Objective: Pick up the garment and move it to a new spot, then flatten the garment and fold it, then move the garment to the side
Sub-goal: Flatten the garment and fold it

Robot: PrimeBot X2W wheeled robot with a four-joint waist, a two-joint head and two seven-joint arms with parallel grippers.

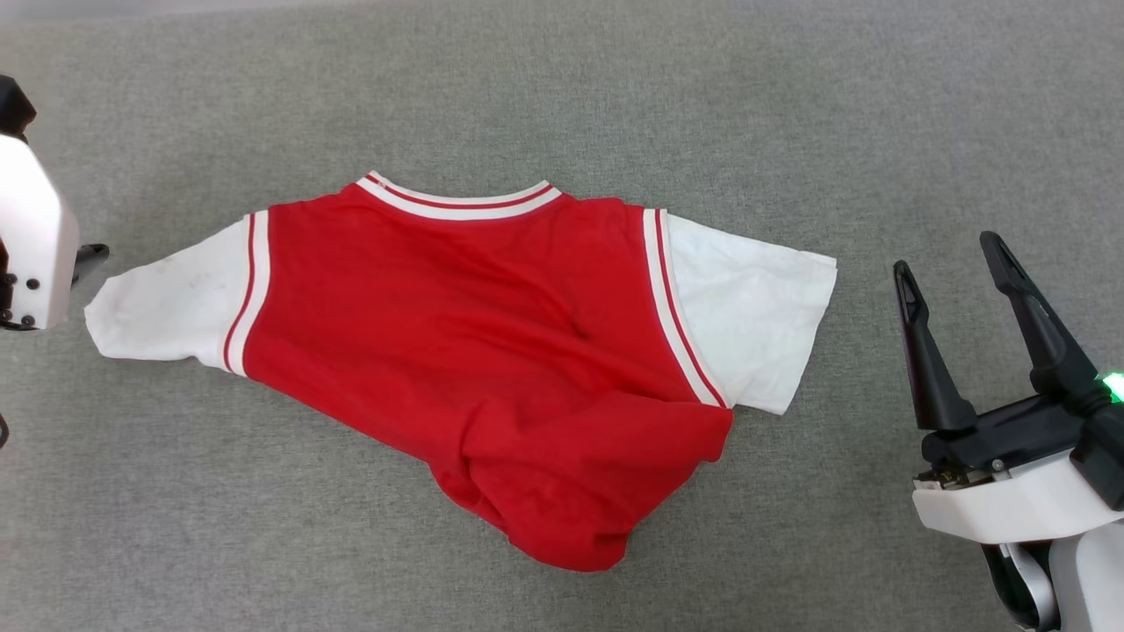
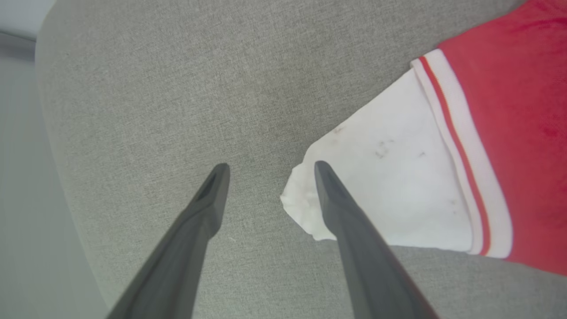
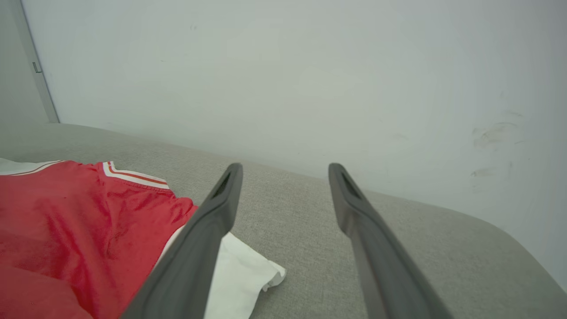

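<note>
The crumpled cuff edge [image 1: 97,316] puckers up while the rest of that white sleeve [image 1: 184,297] lies flat. My left gripper should pinch the garment there next.
The garment [image 1: 474,351] lies spread on the grey cloth surface with its plain red side up. Its striped collar points away from me, a white sleeve sticks out on each side, and the lower hem is bunched toward me. My left gripper [image 2: 271,167] is open right at the tip of the garment's [image 2: 398,177] left sleeve, and its right finger overlaps the cuff in that view. The left arm's white housing [image 1: 31,237] shows at the far left edge. My right gripper [image 1: 950,263] stands open to the right of the other sleeve, apart from it and holding nothing. The right wrist view also shows the garment [image 3: 66,230] left of that gripper [image 3: 285,168].
The grey fabric surface [image 1: 790,105] stretches around the garment on all sides. A pale wall [image 3: 310,66] rises behind its far edge. The surface's rounded left edge [image 2: 44,133] drops off beyond the left gripper.
</note>
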